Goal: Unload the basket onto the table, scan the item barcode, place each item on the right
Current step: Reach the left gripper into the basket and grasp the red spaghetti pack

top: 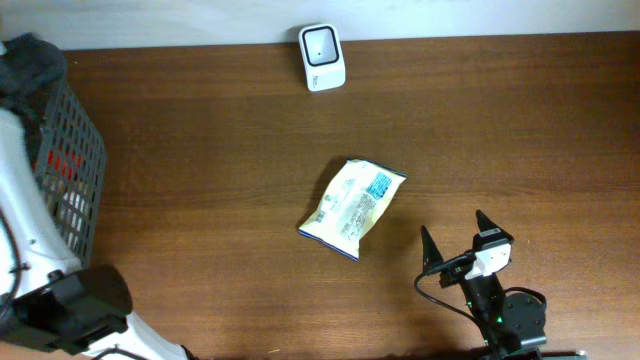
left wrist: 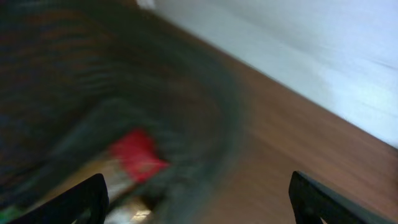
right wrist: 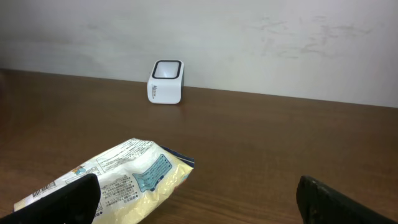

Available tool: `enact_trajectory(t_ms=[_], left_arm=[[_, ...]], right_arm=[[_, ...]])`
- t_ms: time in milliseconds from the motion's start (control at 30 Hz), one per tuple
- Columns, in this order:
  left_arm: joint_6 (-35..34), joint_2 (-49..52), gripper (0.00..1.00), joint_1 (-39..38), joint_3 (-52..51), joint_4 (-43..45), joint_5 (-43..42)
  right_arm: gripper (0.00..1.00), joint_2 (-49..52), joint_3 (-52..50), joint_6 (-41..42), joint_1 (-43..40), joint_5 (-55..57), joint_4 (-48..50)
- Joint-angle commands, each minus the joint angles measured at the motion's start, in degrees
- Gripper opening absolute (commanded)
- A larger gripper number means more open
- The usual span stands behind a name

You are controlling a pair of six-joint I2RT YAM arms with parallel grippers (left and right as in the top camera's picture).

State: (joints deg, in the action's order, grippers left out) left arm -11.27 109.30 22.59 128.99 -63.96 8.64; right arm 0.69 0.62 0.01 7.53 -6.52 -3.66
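Note:
The rest of the red-ended packet should stay free to face the scanner (top: 321, 57), so my left gripper should grab the packet by the part (top: 64, 166) beside its red end.
The item, a yellow and white snack packet (top: 352, 208) with printed text and a blue panel, lies flat at the table's middle. In the right wrist view the packet (right wrist: 124, 180) sits just ahead of the left finger. My right gripper (top: 452, 224) (right wrist: 196, 186) hovers to the packet's right, open, nothing between its fingers. The white barcode scanner (top: 321, 57) (right wrist: 166, 81) stands at the table's far edge by the wall. My left gripper (left wrist: 198, 186) is open and empty over the basket at far left; its view is blurred by motion.
A dark mesh basket (top: 70, 150) (left wrist: 74, 93) stands at the left table edge with something red (top: 62, 160) (left wrist: 137, 152) inside. The white left arm (top: 25, 200) runs along it. A pale wall (right wrist: 249, 37) backs the table.

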Motion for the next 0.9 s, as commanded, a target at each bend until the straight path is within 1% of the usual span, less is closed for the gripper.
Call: enact_trajectory(t_ms=[0, 67, 100, 167, 200, 233, 300, 400, 467, 533, 567, 667, 733, 867], left_arm=[[7.96, -0.02, 0.88, 6.82, -1.16, 1.11, 4.7], [15.74, 0.22, 0.89, 9.16, -2.32, 1.62, 4.63], [21.84, 0.66, 0.89, 9.94, -3.45, 1.57, 3.69], [27.93, 1.4, 0.92, 10.75, -6.05, 2.45, 0.57], [30.14, 2.29, 0.91, 11.45, -8.44, 4.46, -0.39], [30.91, 3.28, 0.85, 12.28, -10.6, 7.8, 0.42], [30.86, 5.38, 0.88, 14.1, -13.84, 12.76, -0.35], [30.91, 8.94, 0.88, 15.37, -17.27, 13.79, -0.48], [33.64, 10.58, 0.89, 16.0, -21.11, 14.12, -0.94], [34.29, 12.24, 0.93, 16.24, -24.11, 15.54, -0.72], [35.67, 12.85, 0.94, 16.26, -24.7, 16.0, -0.72], [45.48, 16.35, 0.96, 16.26, -26.01, 16.57, -0.72], [47.06, 17.75, 0.99, 16.31, -26.01, 18.36, -0.63], [48.22, 18.67, 0.99, 16.35, -26.01, 21.05, 0.52]], right_arm=[[0.99, -0.33, -0.31, 0.2, -0.44, 0.28, -0.24], [0.99, -0.33, -0.31, 0.2, -0.44, 0.28, -0.24], [0.99, -0.33, -0.31, 0.2, -0.44, 0.28, -0.24], [0.99, -0.33, -0.31, 0.2, -0.44, 0.28, -0.24], [0.99, -0.33, -0.31, 0.2, -0.44, 0.28, -0.24], [0.99, -0.33, -0.31, 0.2, -0.44, 0.28, -0.24], [0.99, -0.33, -0.31, 0.2, -0.44, 0.28, -0.24], [0.99, -0.33, -0.31, 0.2, -0.44, 0.28, -0.24], [0.99, -0.33, -0.31, 0.2, -0.44, 0.28, -0.24], [0.99, -0.33, -0.31, 0.2, -0.44, 0.28, -0.24], [0.99, -0.33, -0.31, 0.2, -0.44, 0.28, -0.24], [0.99, -0.33, -0.31, 0.2, -0.44, 0.28, -0.24], [0.99, -0.33, -0.31, 0.2, -0.44, 0.28, -0.24], [0.99, -0.33, -0.31, 0.2, -0.44, 0.26, -0.24]])
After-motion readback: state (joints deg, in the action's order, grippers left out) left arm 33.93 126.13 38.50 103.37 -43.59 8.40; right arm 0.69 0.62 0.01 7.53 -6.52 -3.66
